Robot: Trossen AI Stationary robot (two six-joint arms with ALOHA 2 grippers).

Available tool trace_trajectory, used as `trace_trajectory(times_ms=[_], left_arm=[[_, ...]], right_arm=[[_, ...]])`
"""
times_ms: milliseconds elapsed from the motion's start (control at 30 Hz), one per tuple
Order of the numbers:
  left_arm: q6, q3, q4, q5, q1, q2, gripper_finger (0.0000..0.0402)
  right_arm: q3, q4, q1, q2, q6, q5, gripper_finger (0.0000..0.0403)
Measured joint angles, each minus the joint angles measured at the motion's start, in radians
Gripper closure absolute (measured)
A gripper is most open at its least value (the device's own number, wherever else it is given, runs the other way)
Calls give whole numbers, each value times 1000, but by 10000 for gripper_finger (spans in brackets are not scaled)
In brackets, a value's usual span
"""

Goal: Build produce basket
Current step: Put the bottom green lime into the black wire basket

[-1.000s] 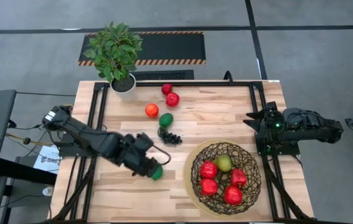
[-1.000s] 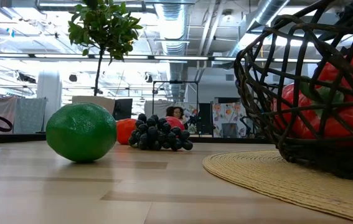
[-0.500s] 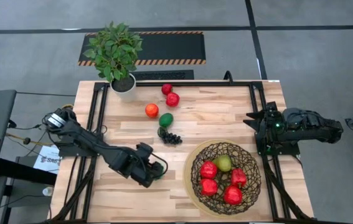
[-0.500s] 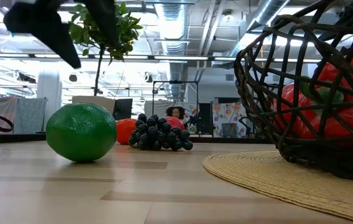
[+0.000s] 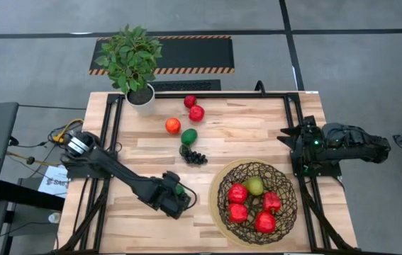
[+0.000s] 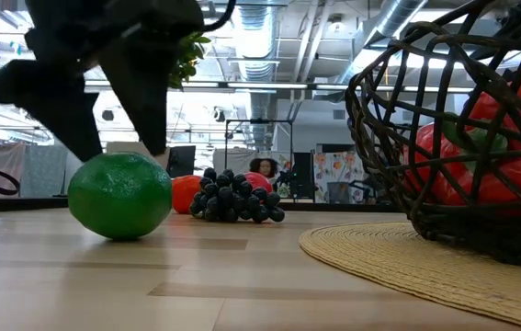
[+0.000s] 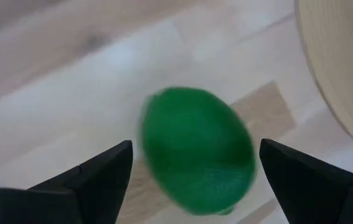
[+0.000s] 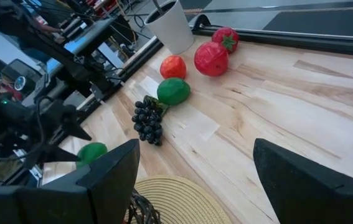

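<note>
My left gripper grabs the lime by its rounded sides next. Then it adds the green lime to the produce basket.
A green lime [image 5: 179, 189] lies on the wooden table left of the basket [image 5: 254, 170], a dark wire-mesh bowl on a round tan mat. The basket holds several red fruits and a green pear [image 5: 256, 185]. My left gripper [image 6: 120, 150] is open and points down over the lime. Its fingers [image 7: 98, 174] stand on either side of the lime [image 7: 195, 149], with gaps showing. My right gripper [image 5: 291, 145] is open and empty at the table's right edge.
Two red fruits [image 5: 193, 108], an orange [image 5: 173, 125], another green lime [image 5: 188, 136] and dark grapes [image 5: 194, 156] lie at the table's far middle. A potted plant [image 5: 138, 65] stands at the far left corner. Bare wood lies near the front left.
My left gripper has come down and gone a little toward the basket and the near edge. It has dropped into the low view until its open fingers stand around the lime. The lime has stayed where it was.
</note>
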Motion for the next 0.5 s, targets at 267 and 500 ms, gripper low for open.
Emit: trace_trajectory(times_ms=[267, 500], left_arm=[[-8, 3, 34, 65, -4, 66, 67], [-23, -1, 25, 98, -10, 83, 76]], right_arm=[[0, 0, 0, 0, 0, 0, 69], [0, 0, 0, -1, 0, 0, 69]])
